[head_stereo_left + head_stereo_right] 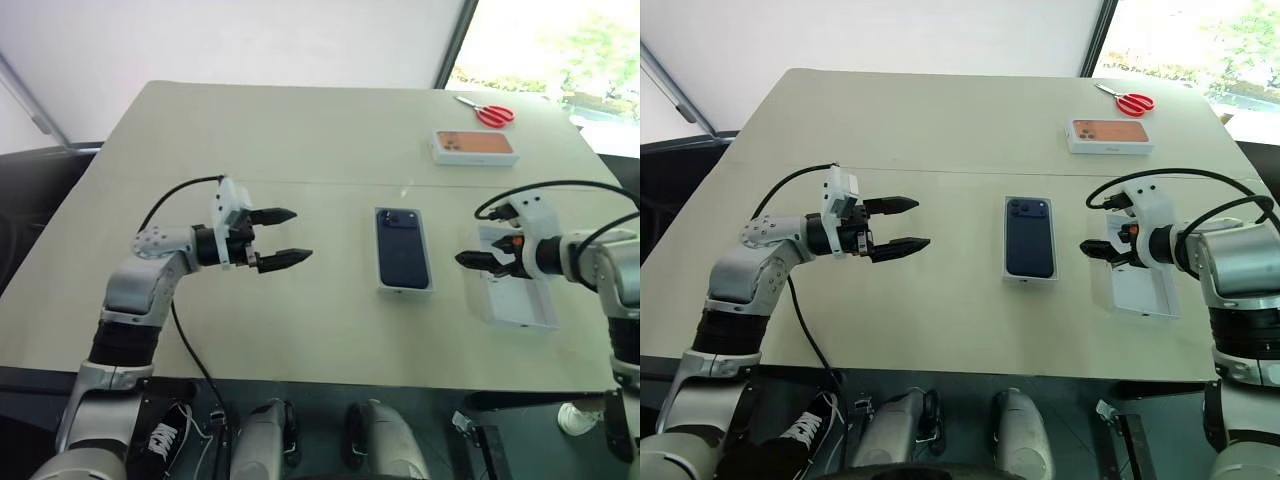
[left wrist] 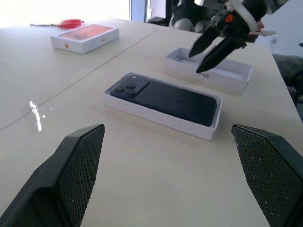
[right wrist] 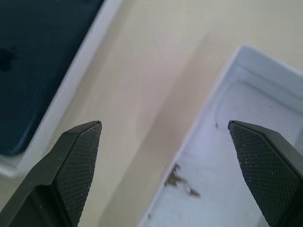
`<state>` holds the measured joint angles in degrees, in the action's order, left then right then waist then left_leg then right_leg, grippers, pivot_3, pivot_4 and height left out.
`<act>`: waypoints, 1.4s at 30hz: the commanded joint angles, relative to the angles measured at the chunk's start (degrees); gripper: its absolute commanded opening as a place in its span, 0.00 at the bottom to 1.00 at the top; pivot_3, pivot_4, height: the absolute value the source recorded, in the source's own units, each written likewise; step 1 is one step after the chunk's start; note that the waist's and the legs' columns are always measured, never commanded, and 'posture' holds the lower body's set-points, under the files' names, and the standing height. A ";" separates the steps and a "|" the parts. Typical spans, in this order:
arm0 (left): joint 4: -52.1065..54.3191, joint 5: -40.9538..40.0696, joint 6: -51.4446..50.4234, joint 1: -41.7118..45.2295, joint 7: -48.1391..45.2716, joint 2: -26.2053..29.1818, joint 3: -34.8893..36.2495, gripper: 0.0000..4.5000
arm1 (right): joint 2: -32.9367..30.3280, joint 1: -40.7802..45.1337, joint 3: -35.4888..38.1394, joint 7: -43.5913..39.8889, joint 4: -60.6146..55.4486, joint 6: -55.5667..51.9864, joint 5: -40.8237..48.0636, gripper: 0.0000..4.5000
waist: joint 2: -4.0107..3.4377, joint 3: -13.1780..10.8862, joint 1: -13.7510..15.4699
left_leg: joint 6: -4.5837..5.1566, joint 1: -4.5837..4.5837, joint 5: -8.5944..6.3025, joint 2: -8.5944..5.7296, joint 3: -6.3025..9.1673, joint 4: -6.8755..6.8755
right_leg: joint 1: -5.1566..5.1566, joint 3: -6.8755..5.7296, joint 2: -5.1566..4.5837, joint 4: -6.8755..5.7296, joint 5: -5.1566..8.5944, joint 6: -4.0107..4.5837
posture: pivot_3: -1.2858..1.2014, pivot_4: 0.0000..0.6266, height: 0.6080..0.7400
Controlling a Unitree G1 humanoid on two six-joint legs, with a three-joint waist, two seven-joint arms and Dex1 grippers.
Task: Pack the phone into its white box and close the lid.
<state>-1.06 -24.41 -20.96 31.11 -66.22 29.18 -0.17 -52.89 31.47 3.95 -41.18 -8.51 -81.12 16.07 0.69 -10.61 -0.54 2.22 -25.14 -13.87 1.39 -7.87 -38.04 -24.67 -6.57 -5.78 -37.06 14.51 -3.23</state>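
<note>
My right gripper grabs the lid by its long side next, to move it over to the left of the packed phone.
The dark navy phone lies camera side up in the shallow white box at the middle of the table. To its right, the lid rests open side up, plain white inside with a few brown flecks. My left gripper hovers open to the left of the box, pointing level at it, a hand's width away. My right gripper hangs open above the lid's left edge, pointing down toward the gap between lid and box. Neither holds anything.
A white box with an orange phone picture and red scissors lie at the far right of the beige table. The table's front edge runs just below both arms.
</note>
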 commanded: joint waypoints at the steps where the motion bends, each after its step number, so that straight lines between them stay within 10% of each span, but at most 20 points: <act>1: 1.33 -0.76 5.54 -0.35 -1.35 -0.19 1.00 1.00 | -0.93 -0.45 -0.21 1.23 -2.52 -5.48 1.78 0.99 | 0.00 0.00 -0.11 | 0.01 -0.02 0.00 0.00 0.00 0.00 | -0.01 0.00 0.00 0.01 -0.01 -0.02 | 0.52 0.24 0.99; 15: 3.28 0.09 11.27 -4.03 0.25 -0.50 -0.24 1.00 | 3.65 4.70 3.24 10.73 2.35 -11.38 8.58 0.99 | -0.06 0.02 -0.03 | 0.11 -0.14 -0.03 0.03 0.00 -0.14 | -0.04 0.00 0.14 -0.01 -0.07 -0.13 | 0.52 0.24 0.99; 23: 3.54 0.25 11.14 -4.37 2.24 -1.13 -1.13 1.00 | 3.77 2.01 4.74 16.01 2.89 -11.38 12.14 0.24 | -0.06 0.02 -0.08 | 0.14 -0.15 -0.03 0.06 -0.01 -0.16 | -0.04 -0.01 0.23 -0.04 -0.08 -0.15 | 0.52 0.24 0.99; 40: 3.29 0.79 9.92 -3.77 5.75 -1.89 -1.68 1.00 | 4.56 3.27 6.33 30.42 7.37 -11.38 24.92 0.24 | -0.05 0.03 -0.10 | 0.14 -0.14 -0.02 0.07 -0.01 -0.18 | -0.02 -0.02 0.28 -0.06 -0.08 -0.17 | 0.52 0.24 0.99; 42: 3.31 0.93 9.82 -3.74 6.19 -2.11 -1.76 1.00 | 5.04 3.79 6.08 31.76 8.07 -11.38 24.43 0.12 | -0.05 0.03 -0.08 | 0.14 -0.14 -0.02 0.07 -0.01 -0.18 | -0.02 -0.02 0.29 -0.06 -0.08 -0.17 | 0.52 0.24 0.99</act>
<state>0.38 -23.61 -11.02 26.66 -60.67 27.00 -1.55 -47.76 34.10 9.57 -10.66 -0.66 -92.12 40.22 0.64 -10.59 -0.62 2.37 -25.28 -13.88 1.45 -7.89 -38.22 -24.68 -6.59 -5.50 -37.12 14.43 -3.41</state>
